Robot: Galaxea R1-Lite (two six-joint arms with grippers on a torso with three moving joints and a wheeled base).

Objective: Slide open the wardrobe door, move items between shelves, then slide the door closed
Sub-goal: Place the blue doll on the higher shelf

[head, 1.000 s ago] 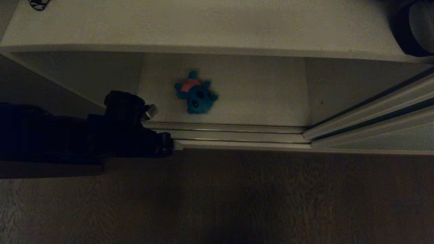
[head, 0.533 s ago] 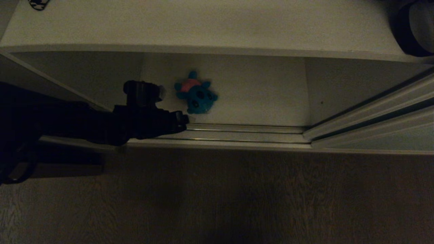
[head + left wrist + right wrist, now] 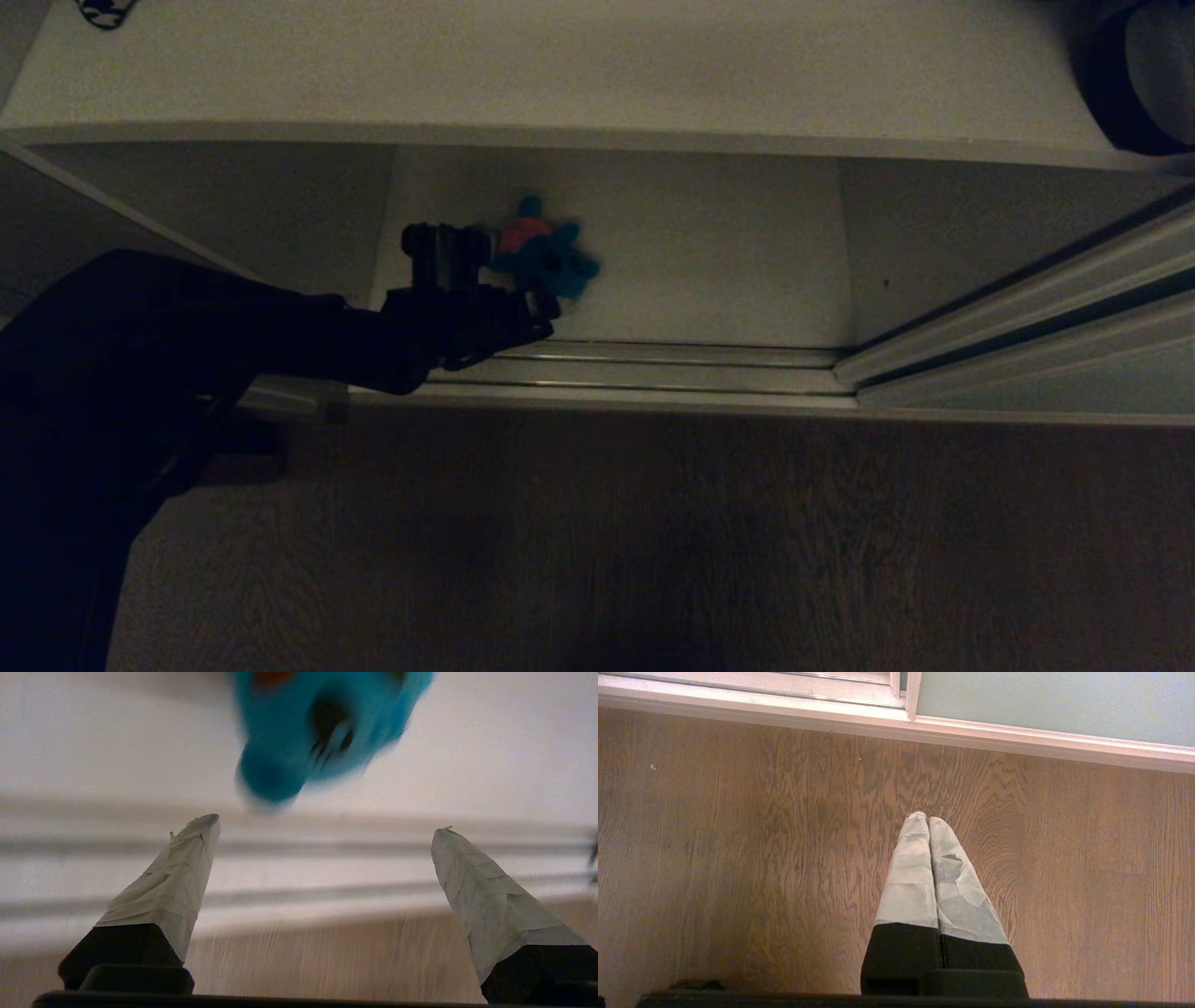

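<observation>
My left gripper grips the blue plush toy by its head (image 3: 557, 267) next, to move the toy onto the upper shelf.
A blue plush toy (image 3: 553, 261) with a pink-orange patch lies on the white bottom shelf (image 3: 709, 252) of the wardrobe. My left gripper (image 3: 540, 297) reaches in from the left, right beside the toy and partly covering it. In the left wrist view the left gripper (image 3: 324, 828) is open, its taped fingertips wide apart, with the blue toy (image 3: 317, 732) just beyond them and nothing between them. The sliding wardrobe door (image 3: 1055, 392) stands pushed to the right; it is the pale grey-green panel (image 3: 1041, 700) in the right wrist view. My right gripper (image 3: 924, 817) hangs shut over the wooden floor.
A white upper shelf (image 3: 560, 65) overhangs the bottom one. On it sit a black bag (image 3: 1139, 93) at the right end and a houndstooth cushion (image 3: 105, 11) at the left. The metal door tracks (image 3: 653, 369) run along the wardrobe's front edge, with wooden floor (image 3: 653, 541) before them.
My left arm has swung right and forward, from over the floor and tracks into the bottom shelf, until the gripper is close to the blue toy. The toy has not moved.
</observation>
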